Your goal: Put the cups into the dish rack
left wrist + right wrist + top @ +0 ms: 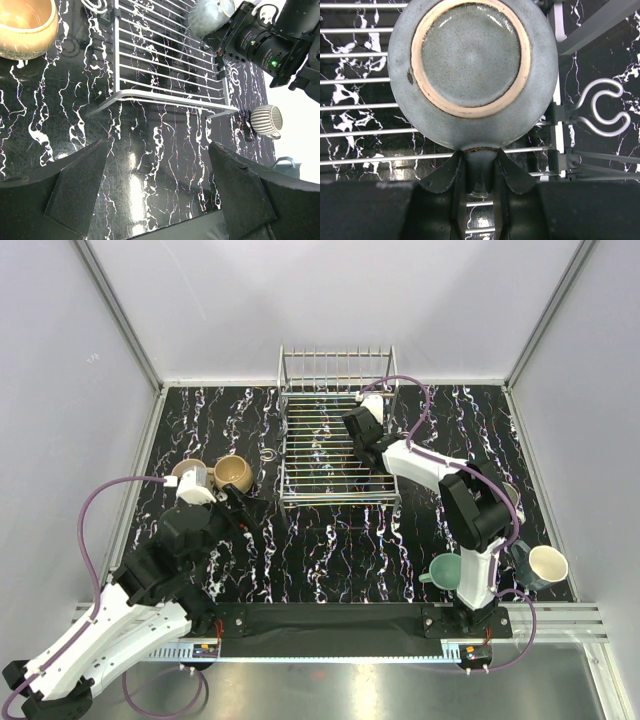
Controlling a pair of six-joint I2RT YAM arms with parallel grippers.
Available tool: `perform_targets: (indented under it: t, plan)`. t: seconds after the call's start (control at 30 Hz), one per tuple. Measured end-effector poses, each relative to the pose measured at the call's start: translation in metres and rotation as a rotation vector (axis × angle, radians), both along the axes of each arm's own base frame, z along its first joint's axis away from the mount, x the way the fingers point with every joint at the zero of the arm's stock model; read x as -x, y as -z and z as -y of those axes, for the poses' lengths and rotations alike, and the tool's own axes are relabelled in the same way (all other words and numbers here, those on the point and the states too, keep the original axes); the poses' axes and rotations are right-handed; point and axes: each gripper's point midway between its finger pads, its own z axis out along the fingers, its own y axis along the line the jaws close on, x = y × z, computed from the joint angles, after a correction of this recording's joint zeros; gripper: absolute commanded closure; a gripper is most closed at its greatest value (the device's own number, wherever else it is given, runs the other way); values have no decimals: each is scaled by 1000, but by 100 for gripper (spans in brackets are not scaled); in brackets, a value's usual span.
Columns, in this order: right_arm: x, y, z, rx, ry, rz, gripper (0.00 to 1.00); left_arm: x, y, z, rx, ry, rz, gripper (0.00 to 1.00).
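The robot's right gripper should release the cup now: the grey-green cup (pixel 470 65) is base-up over the rack's flat wires, beside the rack's bar, so the cup would land.
My right gripper (pixel 480 167) is shut on the handle of a grey-green cup (pixel 470 65). The cup is turned base-up over the wires of the dish rack (pixel 360 80). In the top view this gripper (pixel 354 426) hangs over the silver dish rack (pixel 335 465) near its back right. My left gripper (pixel 157 170) stands open and holds nothing, high over the table in front of the rack's near-left corner (pixel 117 95). A tan cup (pixel 232 474) and a beige cup (pixel 189 474) stand left of the rack. A teal mug (pixel 445 570) and a dark grey mug (pixel 545 565) stand at the near right.
A ribbed whitish cup (pixel 266 120) stands right of the rack, partly behind the right arm in the top view. A wire hook (pixel 602 107) juts from the rack's side. Upright tines (pixel 335 365) line the rack's far end. White walls enclose the black marbled table (pixel 330 540).
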Motion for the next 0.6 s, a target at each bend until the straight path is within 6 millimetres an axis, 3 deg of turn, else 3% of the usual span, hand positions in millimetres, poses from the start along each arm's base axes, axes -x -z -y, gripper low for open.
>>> perform_targets:
  t: [0.13, 0.23, 0.33, 0.4, 0.6]
  plan:
    - [2, 8, 1, 4, 8, -19, 76, 0, -1, 0, 0, 0, -1, 12]
    - [1, 6, 0, -5, 13, -16, 62, 0, -3, 0, 0, 0, 0, 12]
    - [-5, -1, -2, -23, 20, 7, 57, 1, -3, -1, -1, 0, -1, 12]
    - [-8, -5, -4, -36, 24, 17, 48, 2, -2, -1, -6, 0, -6, 12]
    - [-8, -6, -5, -50, 33, 21, 37, 2, 1, -2, -19, 0, -20, 12]
